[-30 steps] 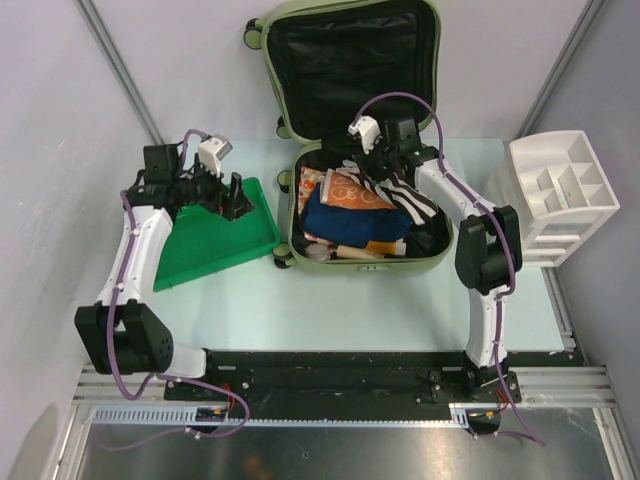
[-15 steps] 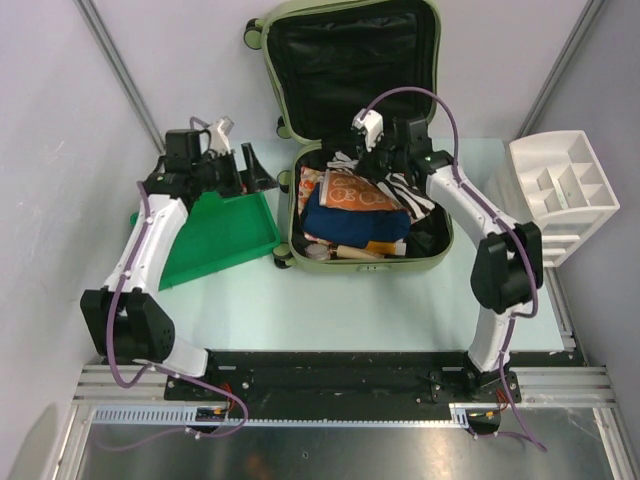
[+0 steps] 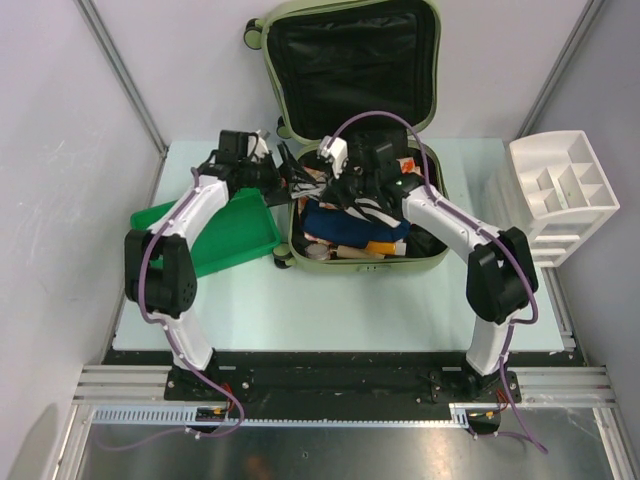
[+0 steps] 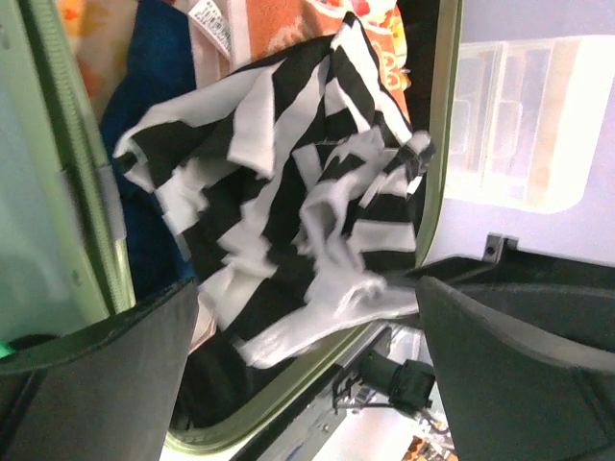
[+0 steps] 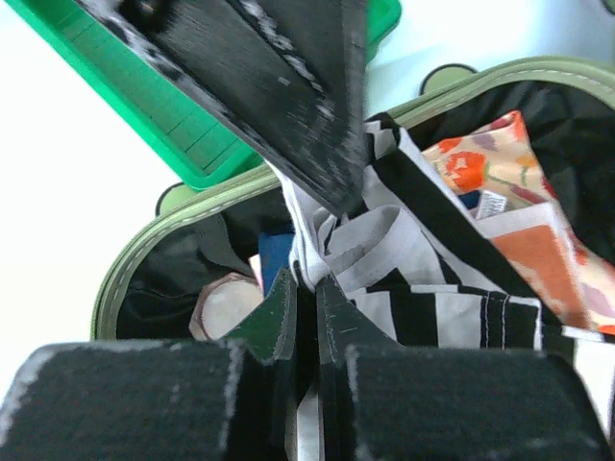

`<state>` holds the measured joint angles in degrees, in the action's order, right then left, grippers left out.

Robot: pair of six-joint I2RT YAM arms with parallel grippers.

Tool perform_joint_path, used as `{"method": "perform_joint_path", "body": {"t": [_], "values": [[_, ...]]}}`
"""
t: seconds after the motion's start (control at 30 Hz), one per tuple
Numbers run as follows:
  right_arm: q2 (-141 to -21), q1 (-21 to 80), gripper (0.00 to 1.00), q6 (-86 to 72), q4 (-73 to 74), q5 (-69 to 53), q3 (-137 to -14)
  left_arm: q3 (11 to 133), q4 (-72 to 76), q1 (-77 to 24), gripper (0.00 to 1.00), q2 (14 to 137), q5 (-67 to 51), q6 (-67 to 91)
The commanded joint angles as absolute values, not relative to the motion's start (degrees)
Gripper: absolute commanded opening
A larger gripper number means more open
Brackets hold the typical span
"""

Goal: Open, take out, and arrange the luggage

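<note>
Next, my left gripper grabs the striped garment [image 3: 372, 208] by its tray-side bunched folds, beside my right gripper, and takes it into the green tray [image 3: 234, 236].
The luggage [image 3: 400, 264] lies open on the table, its black-lined lid [image 3: 350, 60] standing up at the back. Inside are a blue cloth [image 3: 345, 222], an orange patterned cloth [image 5: 519, 230] and a pale round item [image 5: 226, 303]. My right gripper [image 3: 340, 190] [image 5: 307, 283] is shut on a fold of a black-and-white striped garment [image 3: 372, 208] [image 5: 432, 288], pulled up over the case's left half. My left gripper [image 3: 295, 180] [image 4: 307, 365] stands wide open at the case's left rim, facing the striped garment [image 4: 288, 192], with nothing gripped. One of its fingers [image 5: 279, 86] crosses the right wrist view.
A flat green tray [image 3: 235, 235] [image 5: 144, 106] lies just left of the case, under the left arm. A white compartmented organizer [image 3: 560, 195] stands at the table's right edge. Grey walls enclose the table at the back and sides.
The left arm swung right from over the tray to the case's left rim, jaws still open. The right gripper shut on the striped garment and drew it leftward.
</note>
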<state>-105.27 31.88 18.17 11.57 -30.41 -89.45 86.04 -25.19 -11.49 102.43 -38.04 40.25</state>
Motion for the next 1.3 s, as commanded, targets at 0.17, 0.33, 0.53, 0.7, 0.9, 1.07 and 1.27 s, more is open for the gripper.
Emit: {"method": "perform_joint_path", "body": {"t": [0.17,0.33,0.53,0.7,0.9,1.07,1.27], "values": [[-105.5,35.4,0.0,14.2,4.7,-31.3,-88.2,79.2,-4.4,-13.7,1.0,103.2,-43.6,52.4],[-106.1,36.0,0.0,13.2,2.2,-32.5,-88.2,72.2,10.1,-14.3,0.94,103.9,-47.5,60.5],[-106.8,36.1,0.0,13.7,2.5,-33.4,-88.9,70.8,15.6,-15.3,0.78,104.8,-48.3,61.2],[-105.9,35.8,0.0,13.2,2.5,-35.1,-88.9,69.9,15.6,-15.0,0.25,103.5,-46.3,58.5],[-104.0,35.4,0.31,13.5,5.5,-38.8,-88.9,69.9,11.6,-12.5,0.0,99.9,-45.2,51.7],[-101.3,33.8,0.74,11.3,8.2,-41.9,-90.9,70.2,3.1,-7.7,0.0,96.6,-44.7,41.3],[-99.2,30.1,1.0,8.4,9.2,-40.7,-91.7,65.2,-4.5,3.5,0.0,90.9,-43.8,33.2]]}}
